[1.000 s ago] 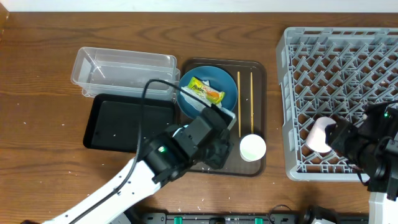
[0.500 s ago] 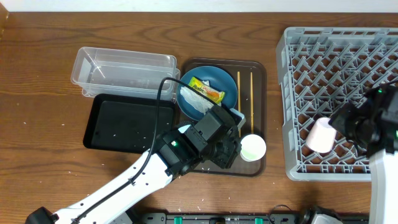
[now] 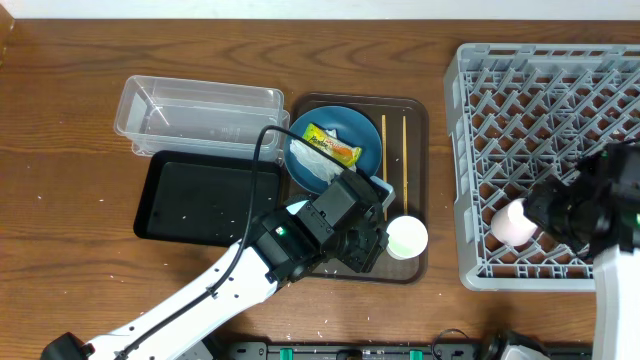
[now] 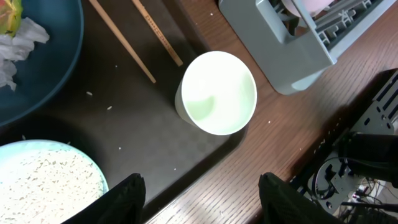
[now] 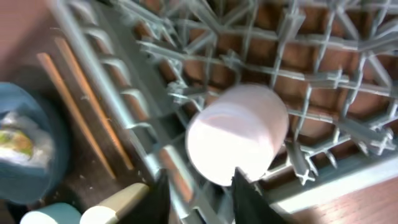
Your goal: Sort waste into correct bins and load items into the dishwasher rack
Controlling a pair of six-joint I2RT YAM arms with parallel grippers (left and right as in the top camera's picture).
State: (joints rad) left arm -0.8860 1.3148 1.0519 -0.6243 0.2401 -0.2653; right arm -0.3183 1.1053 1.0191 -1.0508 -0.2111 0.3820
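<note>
I should grab the small white cup (image 4: 219, 92) by its near rim with my left gripper, so the cup's far side stays free for handing it over.
My left gripper (image 4: 205, 200) is open and empty, hovering over the brown tray's front edge just short of the small white cup (image 4: 219, 92), which stands upright (image 3: 407, 237). The two chopsticks (image 3: 394, 160) lie behind the cup. The white bowl (image 4: 43, 185) holds rice grains at the left. The blue plate (image 3: 362, 140) carries the yellow-green wrapper (image 3: 332, 146) and the white tissue (image 3: 312, 170). My right gripper (image 5: 204, 196) is open just behind the pink cup (image 5: 239, 134), which lies in the front left corner of the grey rack (image 3: 560, 100).
The clear tub (image 3: 195, 110) and the black tray (image 3: 205, 195) sit left of the brown serving tray (image 3: 412, 105). Loose rice grains dot the brown tray and the table in front. The rack corner (image 4: 292, 53) stands close right of the white cup.
My left gripper moved right toward the white cup, then held still. My right gripper let go of the pink cup in the rack, lifted back, then came down close to it again.
</note>
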